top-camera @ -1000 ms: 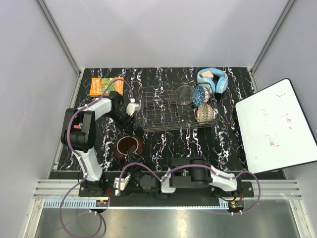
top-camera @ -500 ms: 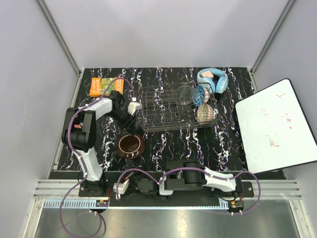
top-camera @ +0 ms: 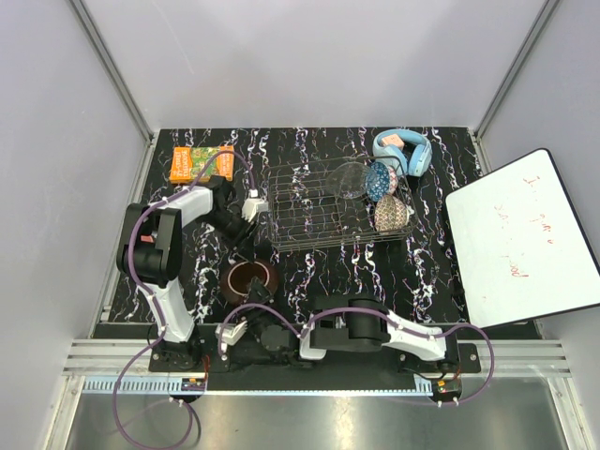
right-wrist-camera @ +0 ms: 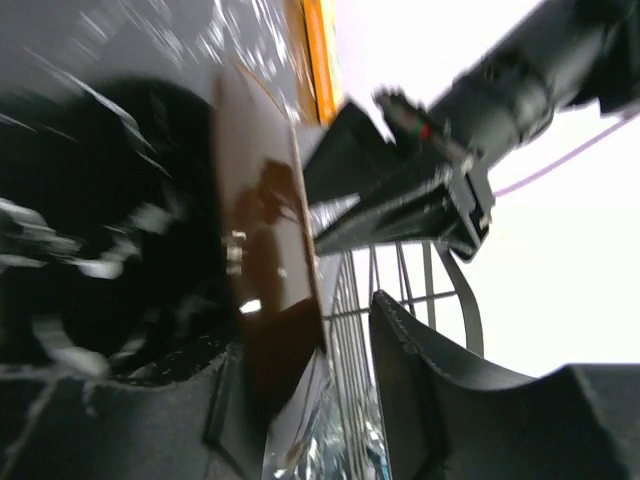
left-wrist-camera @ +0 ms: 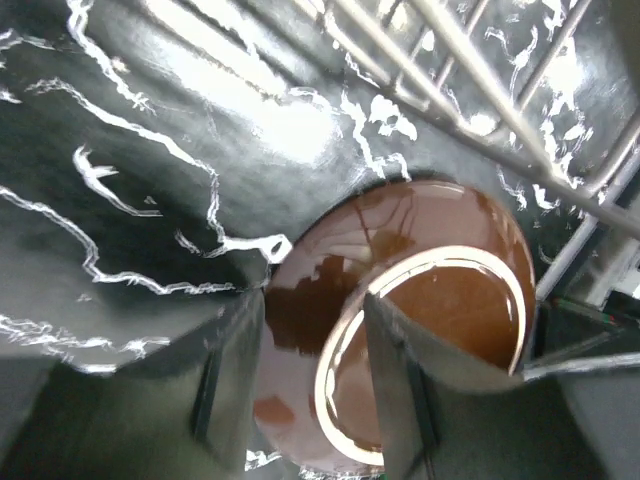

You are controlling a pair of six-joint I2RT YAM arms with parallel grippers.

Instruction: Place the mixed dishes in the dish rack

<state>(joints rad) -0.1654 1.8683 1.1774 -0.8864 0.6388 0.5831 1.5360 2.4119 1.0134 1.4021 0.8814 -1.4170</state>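
My right gripper's fingers are apart, with a gap beside the plate's rim (top-camera: 264, 292) (right-wrist-camera: 288, 385). The plate would stay on the table if I raised my right gripper now.
The glossy brown plate (top-camera: 248, 278) lies on the black marbled table just left of and in front of the dish rack (top-camera: 319, 242). It also shows in the left wrist view (left-wrist-camera: 440, 300). My left gripper (top-camera: 242, 232) (left-wrist-camera: 312, 305) hangs open over the plate's far rim, by the rack's left side. My right gripper (top-camera: 251, 302) (right-wrist-camera: 345, 310) reaches in low from the near side, jaws apart, the plate (right-wrist-camera: 265, 200) against its left finger. Inside the rack stand a clear glass bowl (top-camera: 349, 178), a blue patterned bowl (top-camera: 378, 180) and a beige patterned bowl (top-camera: 392, 214).
Light blue headphones (top-camera: 403, 150) lie behind the rack's right end. An orange-green book (top-camera: 200, 161) sits at the back left. A whiteboard (top-camera: 520, 239) leans at the right. Rack wires (left-wrist-camera: 480, 70) run close to the left gripper.
The right gripper has moved slightly at the plate's near edge. The plate has shifted slightly and looks tilted. The left gripper has edged toward the rack.
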